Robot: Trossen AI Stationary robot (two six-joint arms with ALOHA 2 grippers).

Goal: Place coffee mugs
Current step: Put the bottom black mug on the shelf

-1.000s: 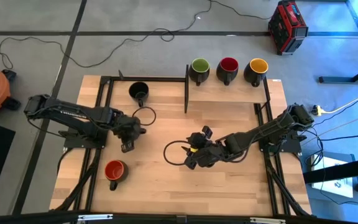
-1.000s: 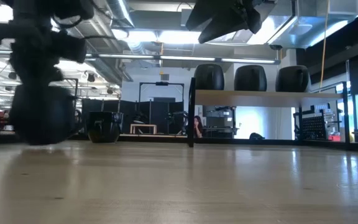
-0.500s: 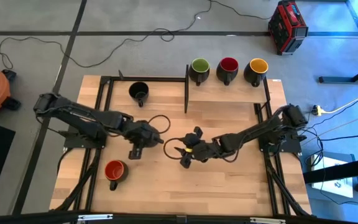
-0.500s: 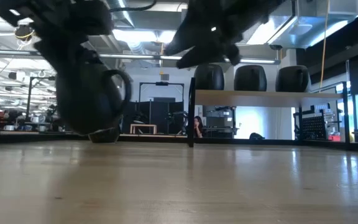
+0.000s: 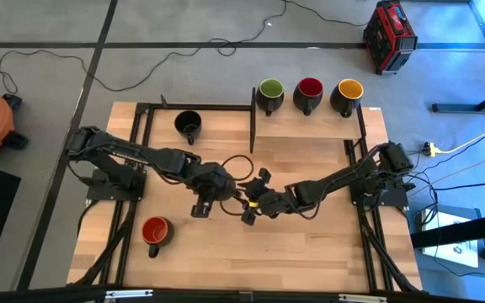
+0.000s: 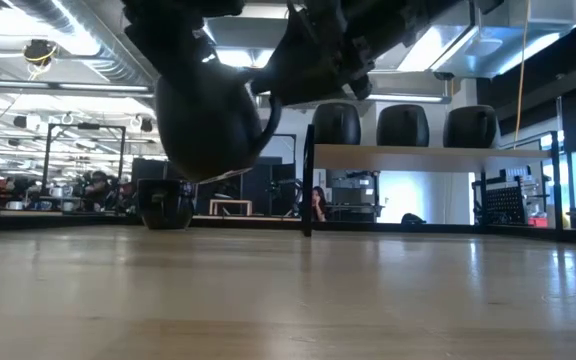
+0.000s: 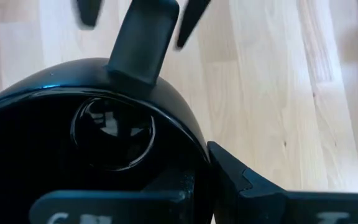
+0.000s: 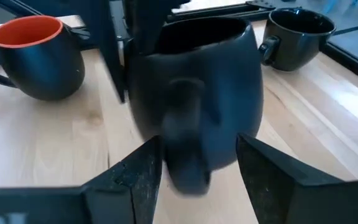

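The black coffee mug goes onto the shelf beside the green mug, so my right gripper grabs the black mug by its handle next.
My left gripper is over the table's middle, shut on a black coffee mug that it carries clear of the wood. The mug's handle points at my right gripper. That gripper is open, a finger on either side of the handle; I see no touch. A red-lined mug stands on its base at the near left, and another black mug at the far left. Green, red and yellow mugs stand on a raised shelf. My left gripper pinches the mug's wall at the rim, to one side of the handle, one finger inside the mug and one finger outside. The fingers slant down from the table's left. The mug hangs below them, lifted clear and roughly upright.
A black frame borders the shelf and runs along the table's left and right sides. Bare wood lies along the near edge to the right of the red-lined mug. Beyond the table are cables and a red case on the floor.
My left gripper has carried the black mug up and toward the table's right, from the left side to the middle, rolling as it went. My right gripper has sunk and tipped toward the mug, and its open fingers now flank the handle.
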